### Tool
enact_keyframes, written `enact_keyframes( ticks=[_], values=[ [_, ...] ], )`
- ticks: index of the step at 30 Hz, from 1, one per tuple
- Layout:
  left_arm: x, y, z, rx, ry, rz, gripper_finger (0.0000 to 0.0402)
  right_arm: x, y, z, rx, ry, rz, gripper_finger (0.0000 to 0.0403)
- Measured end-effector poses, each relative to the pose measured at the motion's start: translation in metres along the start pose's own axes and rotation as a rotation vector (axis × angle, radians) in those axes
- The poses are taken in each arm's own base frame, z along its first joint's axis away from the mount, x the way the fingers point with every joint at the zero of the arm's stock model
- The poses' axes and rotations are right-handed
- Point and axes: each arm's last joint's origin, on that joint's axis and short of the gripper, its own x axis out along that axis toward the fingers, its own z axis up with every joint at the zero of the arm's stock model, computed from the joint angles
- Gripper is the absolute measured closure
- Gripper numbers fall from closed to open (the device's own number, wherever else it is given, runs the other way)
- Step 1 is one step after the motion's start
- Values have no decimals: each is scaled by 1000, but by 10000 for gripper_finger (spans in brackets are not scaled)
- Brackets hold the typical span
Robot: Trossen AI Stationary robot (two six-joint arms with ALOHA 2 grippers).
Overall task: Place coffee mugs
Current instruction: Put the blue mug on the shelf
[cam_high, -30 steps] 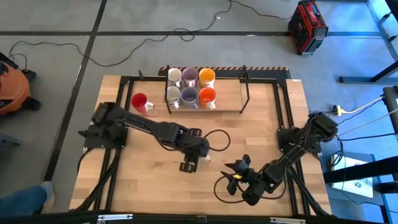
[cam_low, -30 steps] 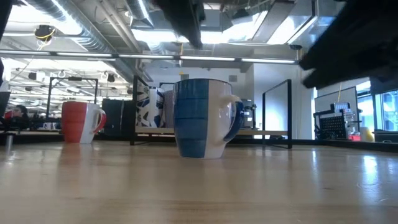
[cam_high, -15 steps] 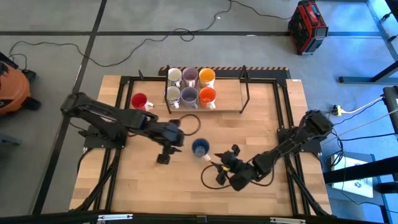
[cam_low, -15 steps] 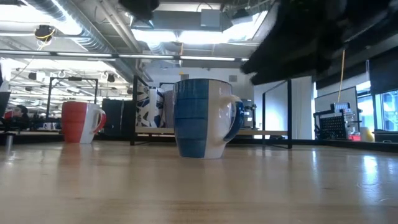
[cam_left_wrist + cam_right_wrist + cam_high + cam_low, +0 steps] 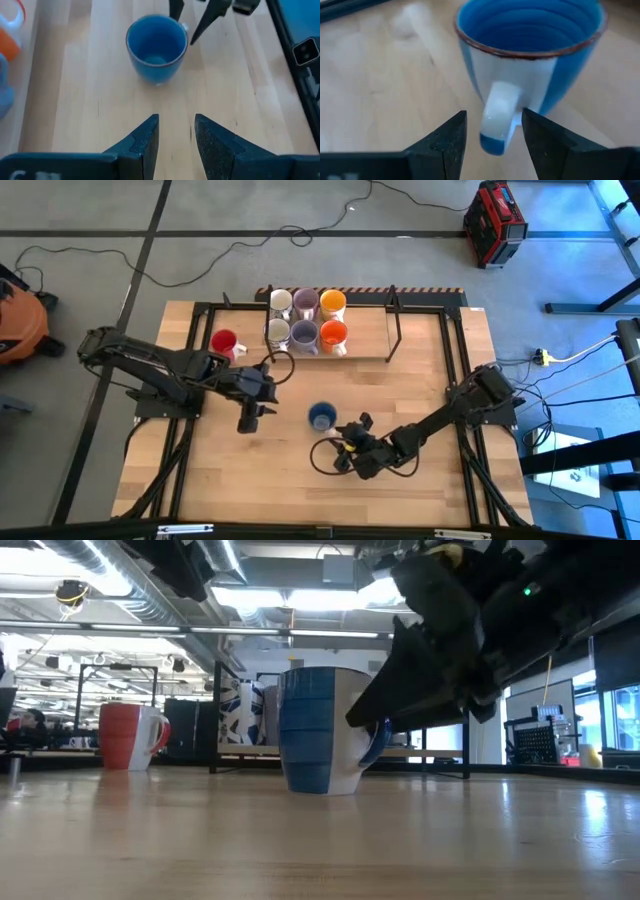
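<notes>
The blue mug's white handle point(image 5: 499, 117) is between my right gripper's open fingers in the right wrist view, so I should close now.
The blue mug point(image 5: 321, 416) stands upright on its base at mid-table, its white handle point(image 5: 497, 117) turned toward the near right. My right gripper point(image 5: 338, 442) is open, level with the mug on its near-right side. In the right wrist view, my right gripper point(image 5: 494, 112) has one finger on each side of the handle; I cannot tell if they touch it. My left gripper point(image 5: 247, 423) is open, to the mug's left and apart from it; its wrist view shows the blue mug point(image 5: 156, 47) ahead. The red mug point(image 5: 224, 342) stands at the far left. Six mugs stand in the rack point(image 5: 360, 358), with room left on its right.
The rack at the far edge holds white, lavender and orange mugs in two rows point(image 5: 305, 320), with bare shelf to their right. Black frame posts point(image 5: 395, 310) rise beside it. Cables loop near both grippers. Bare wood lies to the near left.
My left gripper has drawn back from above the blue mug toward the table's left edge, uncovering it. My right gripper has moved left and toward the far edge, up to the mug's handle. The mug has stayed standing in place.
</notes>
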Motion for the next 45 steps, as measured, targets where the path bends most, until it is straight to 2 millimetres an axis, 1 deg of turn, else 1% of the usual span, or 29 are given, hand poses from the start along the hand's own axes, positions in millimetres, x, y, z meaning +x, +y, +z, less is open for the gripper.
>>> enact_keyframes(
  ticks=[2, 5, 11, 14, 16, 20, 27, 32, 36, 38, 45],
  values=[
    [1, 0, 0, 1, -7, -1, 281, 1, -1, -1, -2, -18, -19, 230],
    [2, 2, -1, -2, 1, 5, 281, 3, -2, 0, -2, -27, -34, 260],
    [2, 8, 0, -4, -1, 24, 281, 3, -2, -1, 4, 3, -21, 368],
    [2, 10, 0, -10, -2, 29, 281, 3, -2, -1, -4, 5, -17, 371],
    [2, 11, 1, -14, -5, 31, 281, 2, -2, 0, 24, 4, -17, 371],
    [-7, 12, 1, -28, -38, 21, 281, -4, -2, 6, 77, 4, -4, 371],
    [-43, 14, -3, -49, -167, 25, 281, -22, -2, 31, 88, -59, 2, 371],
    [-70, 15, -8, -57, -265, 43, 281, -48, -2, 56, 106, -100, 45, 371],
    [-86, 17, -13, -65, -326, 82, 281, -69, -10, 76, 109, -123, 40, 371],
    [-90, 18, -14, -63, -347, 92, 281, -77, -16, 87, 101, -148, 27, 371],
    [-98, 19, -17, -48, -368, 125, 281, -99, -49, 122, 117, -222, -107, 371]
  ],
)
